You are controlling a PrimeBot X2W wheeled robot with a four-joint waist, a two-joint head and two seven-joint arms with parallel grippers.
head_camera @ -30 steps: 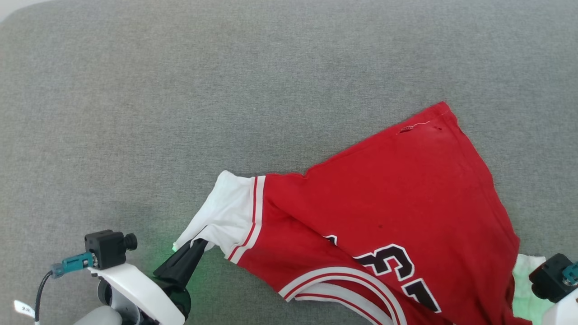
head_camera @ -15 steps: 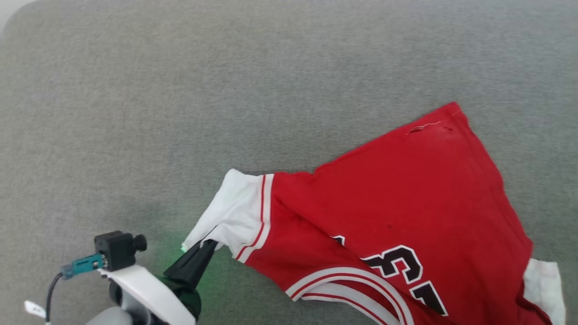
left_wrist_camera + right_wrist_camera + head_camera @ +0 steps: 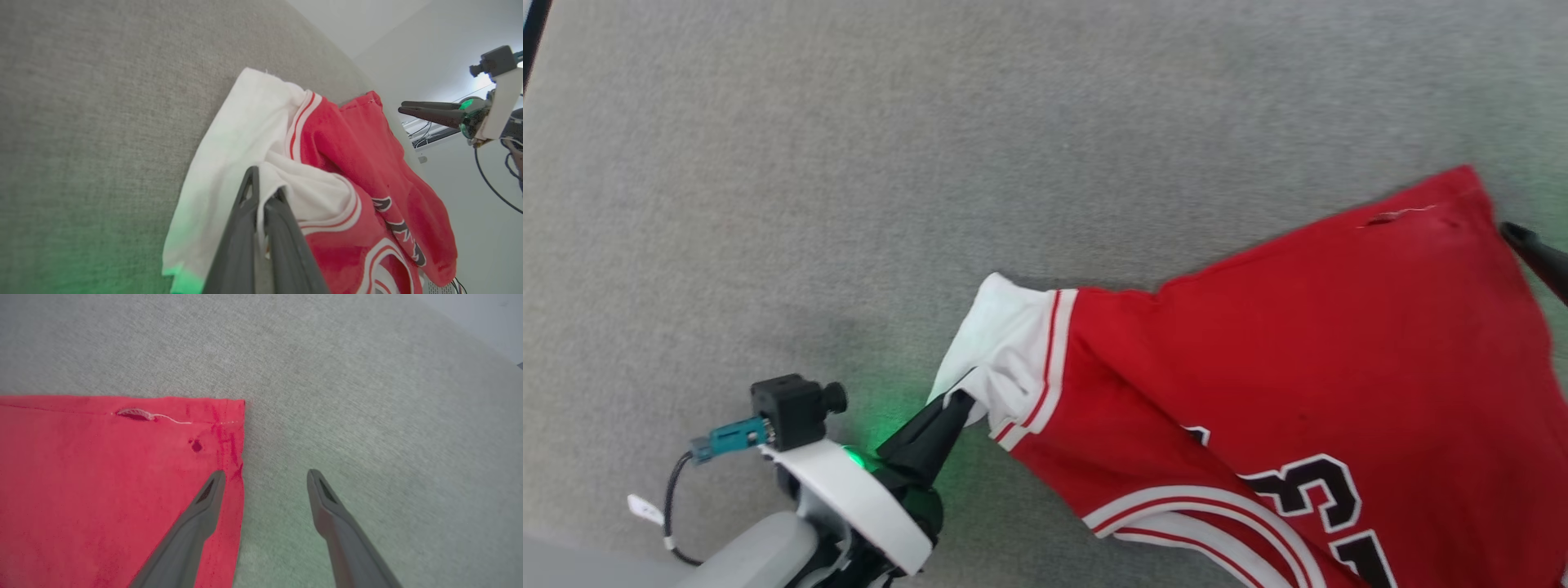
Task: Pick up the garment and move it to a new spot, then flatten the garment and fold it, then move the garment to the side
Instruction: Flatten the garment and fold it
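Observation:
The robot needs to fold the jersey over, so its right gripper first needs to grab the jersey next by the hem corner of its red body (image 3: 1459, 196) (image 3: 230, 416).
The garment (image 3: 1339, 343) is a red jersey with a white sleeve, striped trim and black numerals, lying spread on the grey cloth surface (image 3: 931, 163). My left gripper (image 3: 957, 402) is shut on the white sleeve's edge; in the left wrist view its fingers (image 3: 261, 200) pinch the white cloth of the garment (image 3: 359, 155). My right gripper (image 3: 265, 473) is open and holds nothing. It hovers at the garment's (image 3: 102, 477) far red hem corner, one fingertip over the red edge and the other over the grey surface. One of its dark fingers (image 3: 1535, 249) shows at the head view's right edge.
The grey surface stretches wide to the left of and beyond the garment. A dark edge (image 3: 529, 41) shows at the top left corner. In the left wrist view, pale walls and cables (image 3: 490, 183) lie beyond the surface's rim.
The camera has shifted. My right gripper has opened, left the lower right and now sits by the garment's far red corner. The left gripper keeps its hold on the white sleeve.

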